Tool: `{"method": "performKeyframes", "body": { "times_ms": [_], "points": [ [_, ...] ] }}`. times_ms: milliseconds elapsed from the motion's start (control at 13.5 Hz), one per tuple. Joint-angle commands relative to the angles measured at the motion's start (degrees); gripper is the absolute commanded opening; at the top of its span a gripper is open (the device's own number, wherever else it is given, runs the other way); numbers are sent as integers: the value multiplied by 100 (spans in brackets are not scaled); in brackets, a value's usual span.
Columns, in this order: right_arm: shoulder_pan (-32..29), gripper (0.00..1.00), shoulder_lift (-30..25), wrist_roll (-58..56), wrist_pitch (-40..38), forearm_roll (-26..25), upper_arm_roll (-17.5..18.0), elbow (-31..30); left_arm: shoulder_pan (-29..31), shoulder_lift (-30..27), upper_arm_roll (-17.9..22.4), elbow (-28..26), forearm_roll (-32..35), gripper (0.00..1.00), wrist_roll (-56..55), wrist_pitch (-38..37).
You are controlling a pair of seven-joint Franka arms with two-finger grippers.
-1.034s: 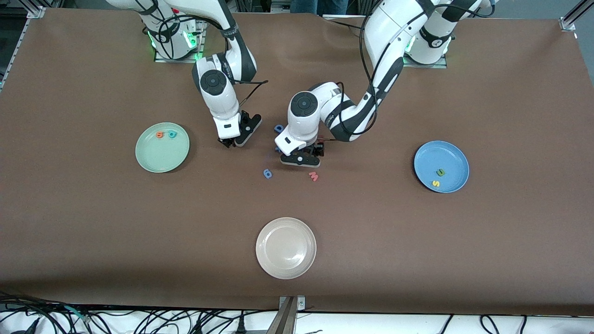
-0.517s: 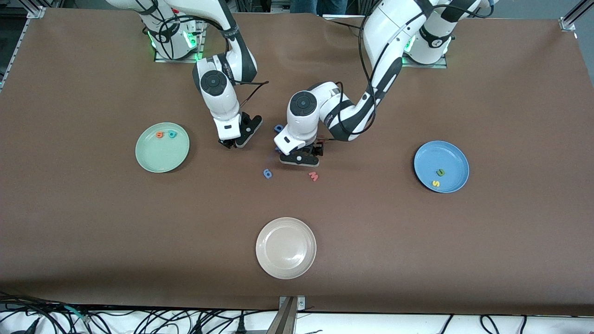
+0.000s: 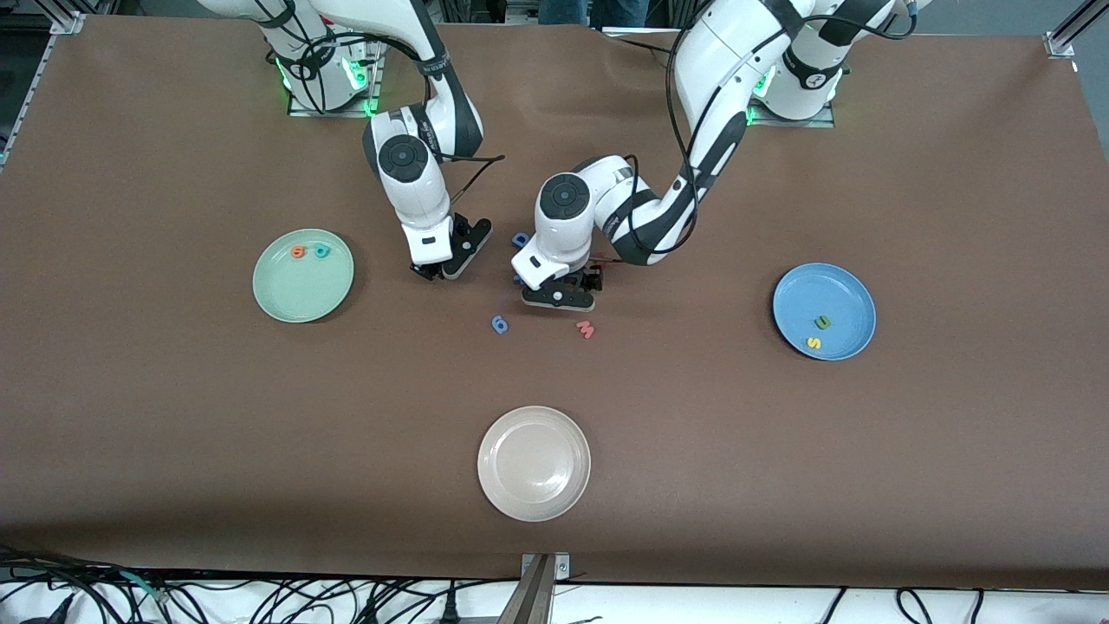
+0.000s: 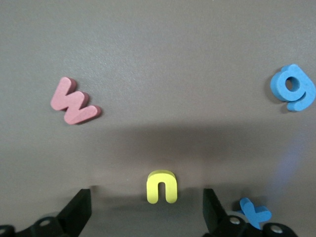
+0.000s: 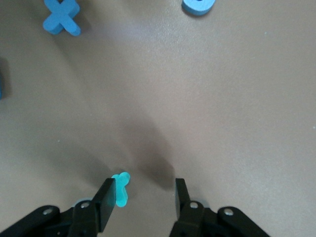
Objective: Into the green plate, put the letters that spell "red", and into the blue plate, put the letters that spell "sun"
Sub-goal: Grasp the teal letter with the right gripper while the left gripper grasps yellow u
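Note:
My left fingertips sit beside the yellow "n" on the tabletop in the left wrist view. Closing would catch it, so it is time for my left gripper to close on it now.
The green plate holds an orange "e" and a teal "d". Two letters lie in the blue plate: a "u" and a yellow "s". My right gripper is down at the table, open, its jaws either side of the teal "r", which touches one finger. My left gripper hangs open low over the yellow-green "n", which lies flat between its fingers and clear of both. The front view hides both the "r" and the "n" under the grippers.
A pink "w" and a blue "6" piece lie nearer the front camera than the left gripper. A blue "D" and a blue "x" lie between the two grippers. A cream plate sits near the front edge.
My right gripper's jaws are about as far apart as before, and that hand has shifted slightly toward the left arm's end. My left gripper has barely moved.

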Motion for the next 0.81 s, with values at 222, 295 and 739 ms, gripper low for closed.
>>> {"method": "performKeyframes", "body": {
  "times_ms": [222, 295, 739],
  "points": [
    [15, 51, 174, 176, -13, -38, -1, 149, -141, 28, 58, 18, -108, 56, -200, 36],
    [15, 51, 165, 176, -31, -38, -1, 167, -167, 28, 58, 18, -91, 48, -348, 36],
    [15, 52, 121, 264, -576, -38, -62, 386, -168, 19, 58, 18, -38, 14, -543, 45]
  ]
}}
